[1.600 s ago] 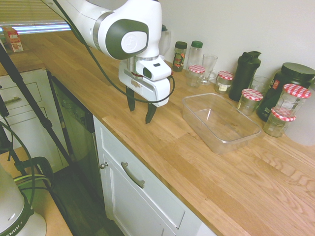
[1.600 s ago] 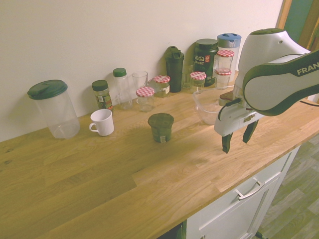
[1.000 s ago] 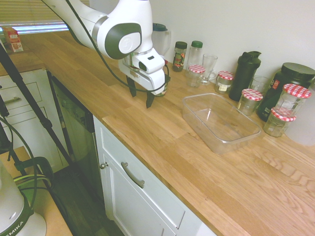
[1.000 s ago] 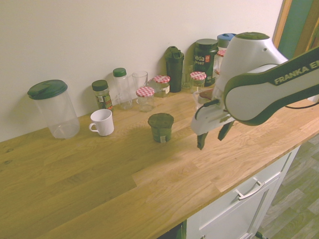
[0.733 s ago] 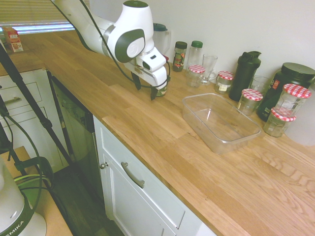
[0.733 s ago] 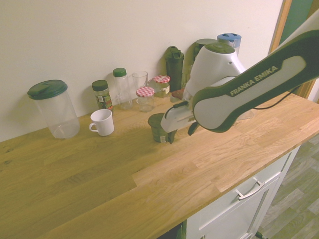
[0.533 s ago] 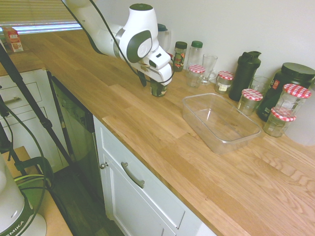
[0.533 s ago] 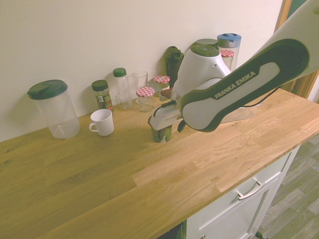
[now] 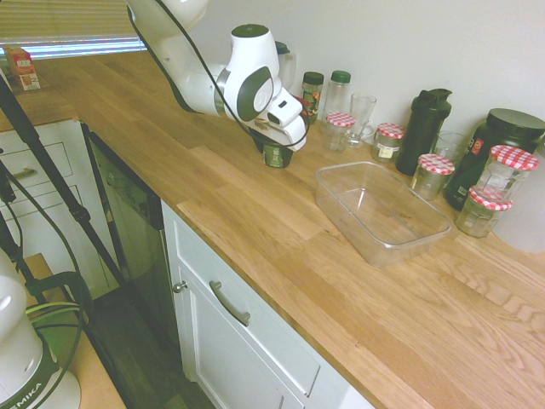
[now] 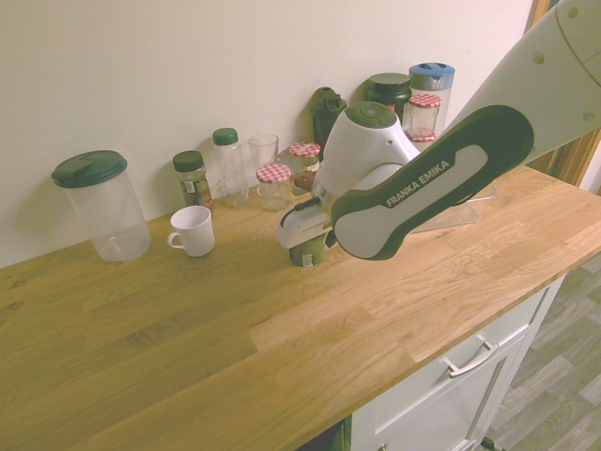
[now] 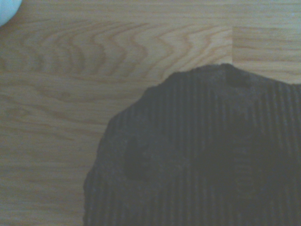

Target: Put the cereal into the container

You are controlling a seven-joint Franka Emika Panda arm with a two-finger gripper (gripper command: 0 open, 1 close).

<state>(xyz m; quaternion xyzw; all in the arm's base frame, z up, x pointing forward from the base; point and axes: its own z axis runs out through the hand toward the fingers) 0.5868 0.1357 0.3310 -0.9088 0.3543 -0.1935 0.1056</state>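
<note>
The robot's fingers reach down around the dark jar [image 9: 275, 157] [image 11: 202, 155], and the jar's lower part is beneath them on the wooden counter. The gripper should close now. Closing now would hold the jar.
The cereal [image 9: 276, 157] is a small squat dark jar standing on the wooden counter, left of the container [image 9: 415, 239], a large clear rectangular tub. My gripper [image 9: 274, 146] hangs low right over the jar and is open, one finger on each side of its top. From the other side the jar [image 10: 308, 252] shows only below the gripper [image 10: 305, 235], and the arm hides most of the tub [image 10: 462, 212]. In the wrist view the jar's dark ribbed lid [image 11: 202, 155] fills a large part of the picture, with bare wood around it.
Along the wall stand a white mug [image 10: 192, 230], a big clear canister with a green lid [image 10: 101, 207], a spice jar [image 9: 311, 96], glasses [image 9: 362, 115], red-checked-lid jars [image 9: 341, 128] and a black shaker bottle [image 9: 426, 128]. The counter's front edge [image 9: 255, 256] runs well away from the jar.
The arm has swung from near the counter's front edge back toward the wall and come down over the cereal jar. The gripper has stayed open throughout.
</note>
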